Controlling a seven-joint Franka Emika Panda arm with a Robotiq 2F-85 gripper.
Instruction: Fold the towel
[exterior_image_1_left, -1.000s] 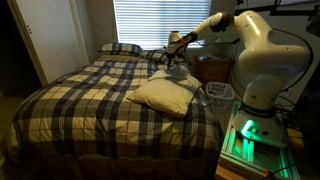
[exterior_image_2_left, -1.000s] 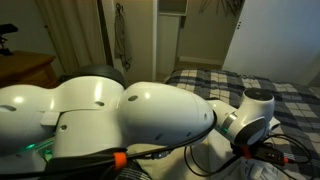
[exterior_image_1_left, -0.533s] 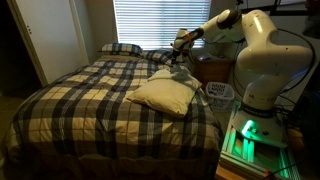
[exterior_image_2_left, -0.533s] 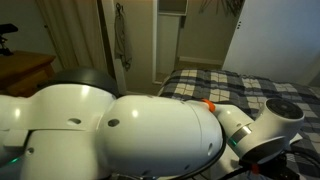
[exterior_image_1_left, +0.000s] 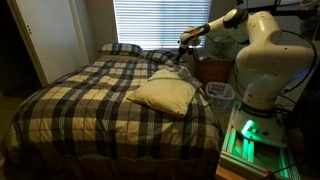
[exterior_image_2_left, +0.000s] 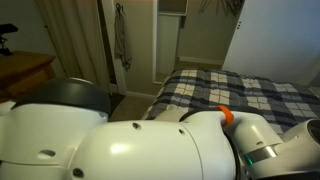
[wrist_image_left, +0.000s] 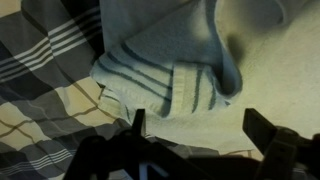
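The robot's gripper needs to fold the towel (wrist_image_left: 170, 60) next by drawing its near edge across, so it should grab the towel by the bunched corner at that edge, beside the dark stripes.
The towel (wrist_image_left: 170, 60) is pale with dark stripes. It lies bunched and partly folded on the plaid bed, filling the wrist view. In an exterior view it is a small grey heap (exterior_image_1_left: 166, 72) near the head of the bed. My gripper (wrist_image_left: 200, 125) is open and empty, and both fingers hang above the towel's near edge without touching it. In an exterior view the gripper (exterior_image_1_left: 185, 42) is raised above and slightly to the right of the towel.
A cream pillow (exterior_image_1_left: 163, 93) lies on the plaid bedspread (exterior_image_1_left: 90, 100) just in front of the towel. A plaid pillow (exterior_image_1_left: 120, 48) sits at the headboard under the window blinds. A nightstand (exterior_image_1_left: 212, 68) stands beside the bed. My own arm fills the lower part of an exterior view (exterior_image_2_left: 150, 150).
The arm has lifted and drawn back to the right, away from the towel. Its body has swung across the lower part of one exterior view. The towel has not moved.
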